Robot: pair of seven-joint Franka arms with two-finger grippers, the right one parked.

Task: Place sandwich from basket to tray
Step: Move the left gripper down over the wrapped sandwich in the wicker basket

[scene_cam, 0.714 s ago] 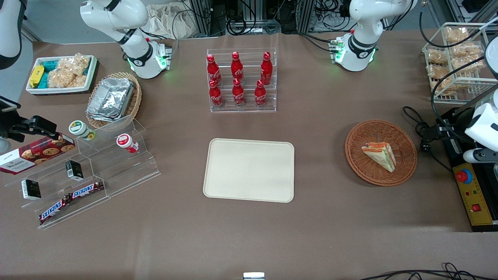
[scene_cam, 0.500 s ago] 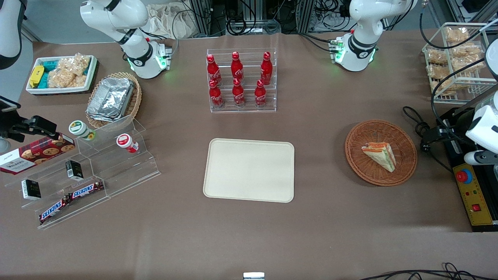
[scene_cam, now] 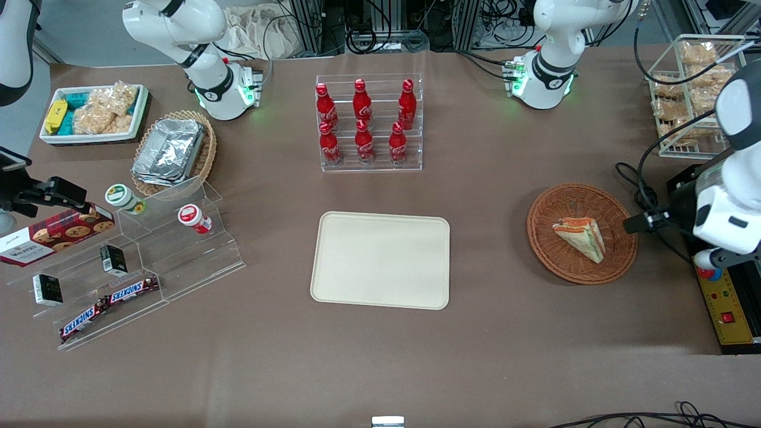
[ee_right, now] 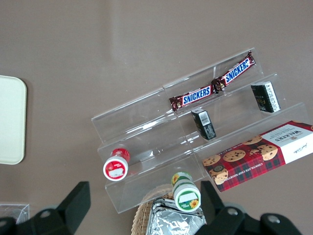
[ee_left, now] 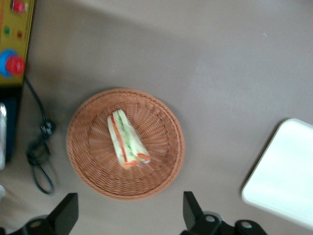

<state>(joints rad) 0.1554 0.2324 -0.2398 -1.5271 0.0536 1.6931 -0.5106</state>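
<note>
My left gripper should next grip the sandwich by its orange-patched end point(scene_cam: 571, 227) to place the sandwich on the cream tray point(scene_cam: 380, 260).
The sandwich point(scene_cam: 581, 238) is a wrapped wedge with orange and green layers, lying in the round reddish-brown wicker basket point(scene_cam: 559, 267). The cream tray point(scene_cam: 380, 260) lies flat on the table, bare, toward the parked arm's end from the basket. My left gripper point(scene_cam: 637, 223) hangs above the table by the basket's rim, on the working arm's end side. In the left wrist view the gripper point(ee_left: 129, 215) is open and empty, its two black fingers wide apart, high above the table beside the basket point(ee_left: 98, 181). The sandwich point(ee_left: 126, 139) and a corner of the tray point(ee_left: 283, 176) also show there.
A yellow control box with a red button point(scene_cam: 722, 297) and black cables point(scene_cam: 639, 193) lie close to the basket at the working arm's end. A wire rack of bagged snacks point(scene_cam: 692, 89) stands farther from the camera. A rack of red bottles point(scene_cam: 368, 122) stands farther than the tray.
The left arm has swung in toward the basket; its black gripper now reaches the basket's rim. The sandwich, basket and tray have not moved.
</note>
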